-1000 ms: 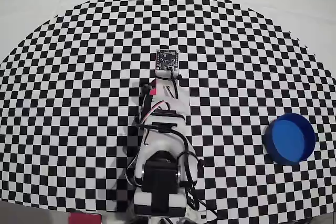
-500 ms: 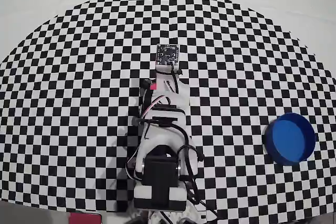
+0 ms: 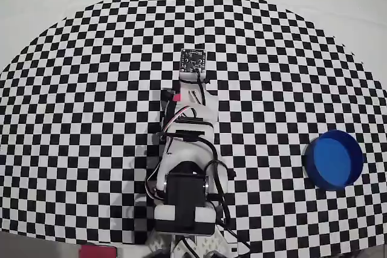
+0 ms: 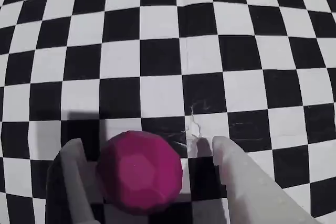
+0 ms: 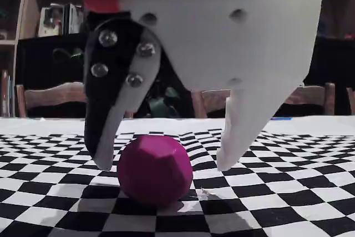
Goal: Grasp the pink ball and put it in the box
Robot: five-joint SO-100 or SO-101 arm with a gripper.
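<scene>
The gripper grabs the ball by its round middle (image 3: 176,97) next, to put the pink ball in the blue box (image 3: 333,160).
The pink ball (image 4: 140,171) rests on the checkered cloth between the two fingers of my gripper (image 4: 147,141), which is open. In the fixed view the ball (image 5: 154,169) sits on the cloth with the gripper (image 5: 163,164) straddling it, both fingertips lowered to about mid-height of the ball. The left finger (image 4: 73,166) is close against the ball; the right finger (image 4: 233,169) stands apart with a visible gap. From overhead my arm (image 3: 187,149) covers the ball and the fingers. The box (image 3: 332,159), a round blue container, stands far to the right near the cloth's edge.
The black-and-white checkered cloth (image 3: 91,89) covers the table around the arm. In the fixed view, chairs (image 5: 50,98) and dark shelves stand behind the table, well away from the arm.
In the overhead view the arm's wrist end has crept slightly away from the base, toward the top of the picture. The box has not moved.
</scene>
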